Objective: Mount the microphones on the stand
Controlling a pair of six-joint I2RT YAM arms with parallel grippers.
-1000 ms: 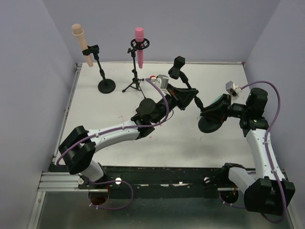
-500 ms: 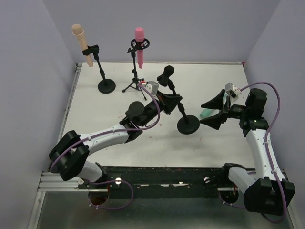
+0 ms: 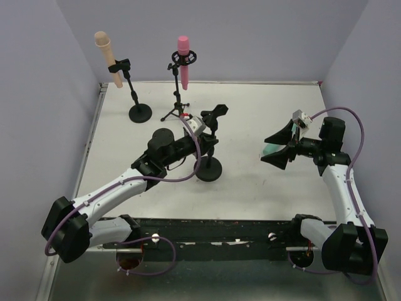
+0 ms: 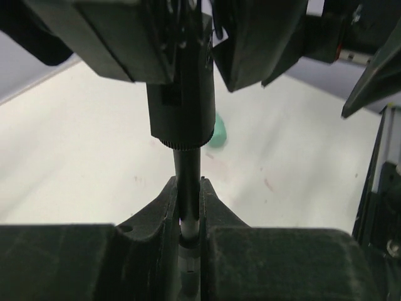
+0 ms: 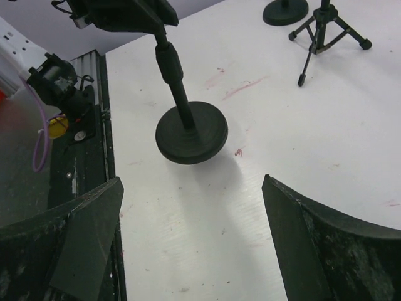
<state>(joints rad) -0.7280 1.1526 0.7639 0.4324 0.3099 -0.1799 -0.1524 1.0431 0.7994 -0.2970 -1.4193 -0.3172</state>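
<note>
The stand would drop to the table and might tip if my left gripper opened now: the stand's round base hangs above its shadow. I should lower my left gripper about 7 cm first, then let go of the stand.
My left gripper (image 3: 202, 143) is shut on the pole of a black round-base stand (image 3: 210, 169), its empty clip (image 3: 217, 114) on top. In the left wrist view the pole (image 4: 188, 169) sits pinched between the jaws. The teal microphone (image 3: 267, 150) lies on the table by my right gripper (image 3: 279, 145), which is open and empty; it also shows as a teal blob (image 4: 217, 133) past the pole. The right wrist view looks between the wide jaws at the stand base (image 5: 191, 135). The peach microphone (image 3: 105, 52) and the pink microphone (image 3: 183, 54) sit clipped in stands at the back.
The peach microphone's stand has a round base (image 3: 140, 113); the pink one's is a tripod (image 3: 177, 111). Both stand at the back left, close behind my left arm. Walls close in the table on three sides. A metal rail (image 3: 188, 229) runs along the near edge.
My left gripper has carried the black stand from centre-right to the table's middle. My right gripper has opened and stayed almost in place; the teal microphone lies by its fingers.
</note>
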